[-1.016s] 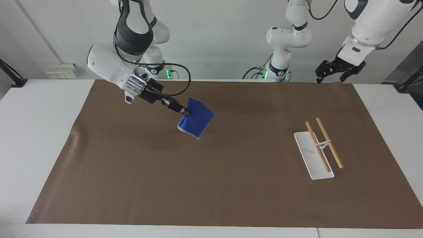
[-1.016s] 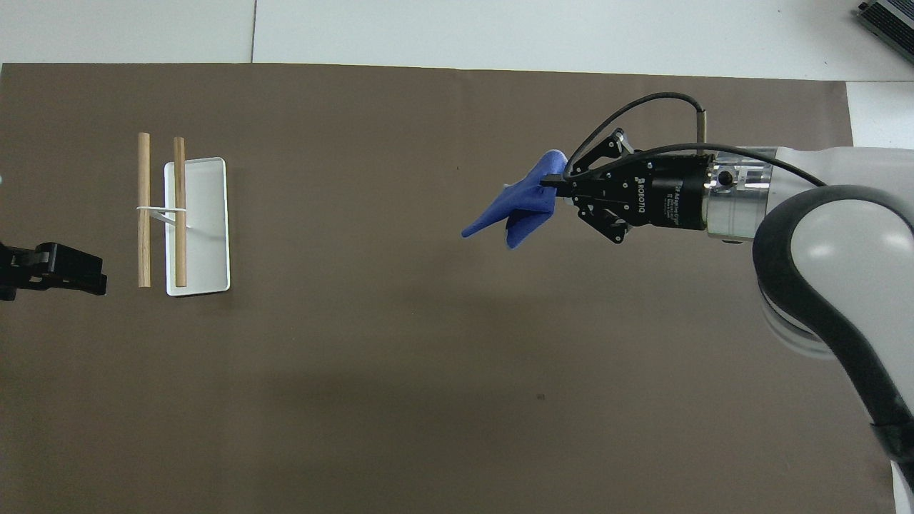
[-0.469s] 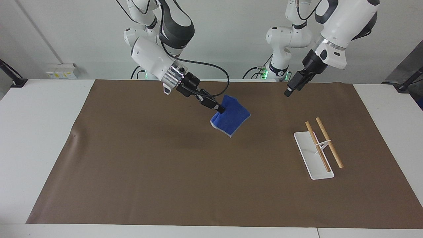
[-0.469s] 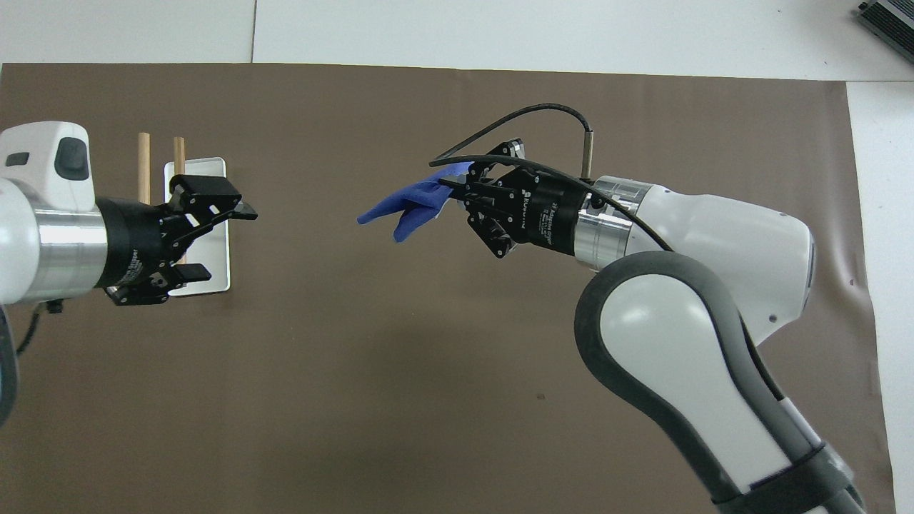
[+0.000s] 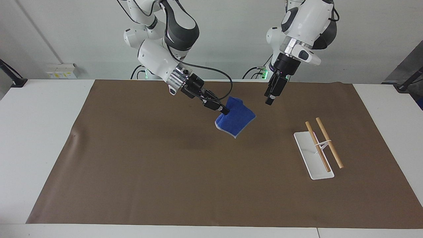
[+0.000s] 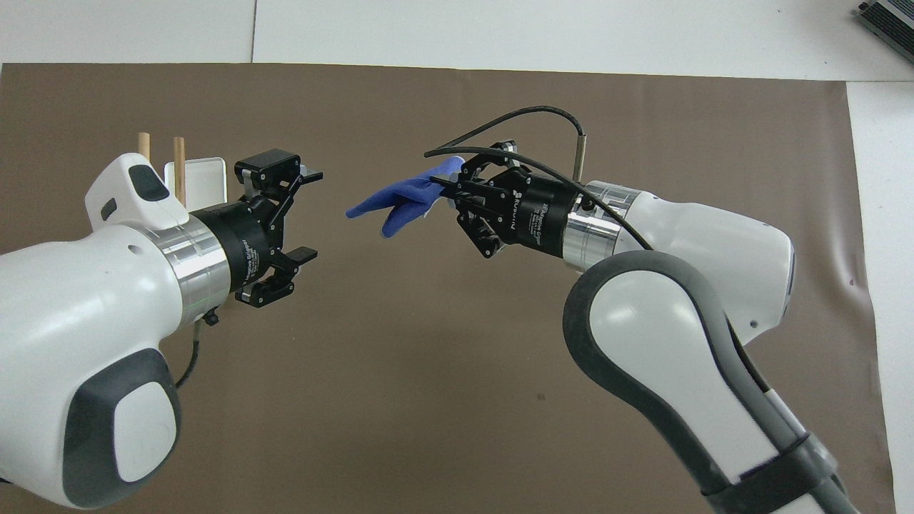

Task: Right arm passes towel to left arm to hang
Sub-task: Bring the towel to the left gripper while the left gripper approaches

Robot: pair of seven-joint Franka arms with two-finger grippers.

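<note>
My right gripper's fingers cover one end of the slack towel, so to hang it, my left gripper next grabs its free corner poking out.
The blue towel [image 5: 236,120] hangs in the air over the middle of the brown mat, pinched at its upper corner by my right gripper [image 5: 225,111], which is shut on it. From above, the towel [image 6: 400,200] sticks out sideways from the right gripper [image 6: 441,187] toward the left arm's end. My left gripper [image 5: 269,99] hovers beside the towel, apart from it. Its jaws stand wide open and face the towel's free end across a short gap in the overhead view [image 6: 311,214].
A white rack base [image 5: 310,158] with two wooden rods [image 5: 317,145] stands on the brown mat [image 5: 165,165] toward the left arm's end. From above, the left arm partly hides the rack [image 6: 207,175]. White table borders the mat.
The right arm has carried the towel a little further toward the left arm's end. The left arm has swung in over the mat, its open gripper now close to the towel.
</note>
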